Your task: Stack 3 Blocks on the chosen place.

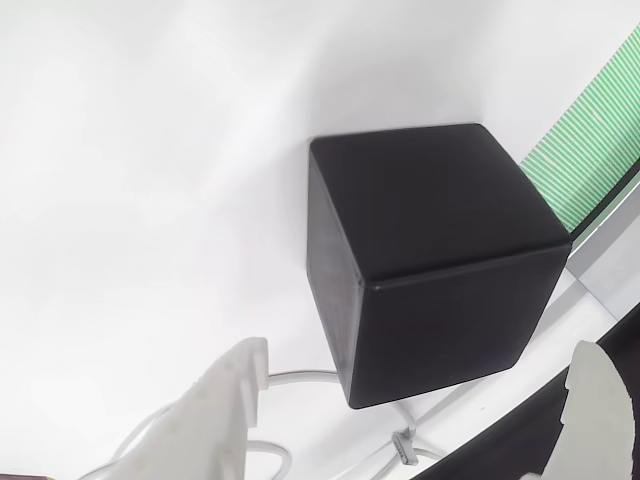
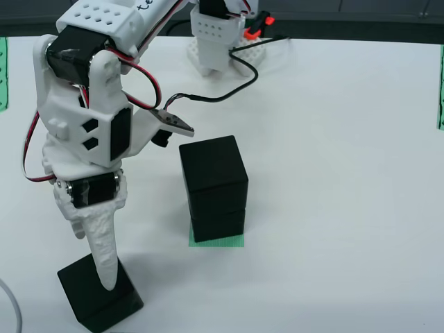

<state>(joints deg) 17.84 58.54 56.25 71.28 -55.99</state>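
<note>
I need to stack the black block on the chosen place, so next I should grab it with my gripper by its opposite sides.
In the view from the front, two black blocks [image 2: 214,187] stand stacked on the green striped chosen place [image 2: 219,241] at the middle of the table. A third block [image 2: 99,295] sits alone at the lower left. My gripper [image 2: 105,267] points down over that block, one white finger reaching its top face. In the view that rides on the gripper, the same block [image 1: 430,260] lies ahead between my white fingertips [image 1: 235,385]. My gripper [image 1: 420,410] is open and nothing is held.
The arm's white base [image 2: 211,41] and a black cable [image 2: 239,76] lie at the back. Green striped strips [image 2: 440,90] line the table's side edges, and one strip [image 1: 590,140] shows beside the lone block. A white cable [image 1: 290,378] runs near my left finger.
</note>
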